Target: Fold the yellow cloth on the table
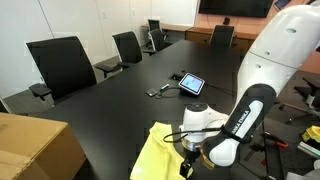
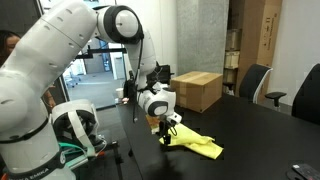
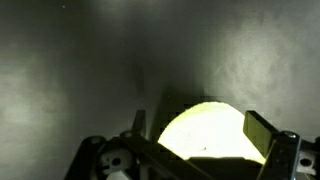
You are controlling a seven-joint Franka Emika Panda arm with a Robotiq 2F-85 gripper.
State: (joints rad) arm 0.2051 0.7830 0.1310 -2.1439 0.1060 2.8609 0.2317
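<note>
The yellow cloth [image 1: 160,155] needs its edge nearest the arm folded over, so my gripper will grab it by that edge next. The rest of the cloth will stay on the table.
The yellow cloth [image 1: 160,155] lies crumpled on the dark table near its front edge. It also shows in an exterior view [image 2: 200,143] and as a bright rounded patch in the wrist view [image 3: 205,132]. My gripper [image 1: 187,166] hangs over the cloth's edge nearest the arm, low over the table, as the exterior view [image 2: 166,134] also shows. In the wrist view the gripper [image 3: 195,140] has its two fingers spread wide, one on each side of the cloth's edge. It is open and holds nothing.
A cardboard box [image 1: 35,148] stands on the table beside the cloth, also seen in an exterior view [image 2: 197,90]. A tablet [image 1: 191,83] with a cable lies mid-table. Black office chairs [image 1: 60,65] line the far side of the dark table [image 1: 130,100].
</note>
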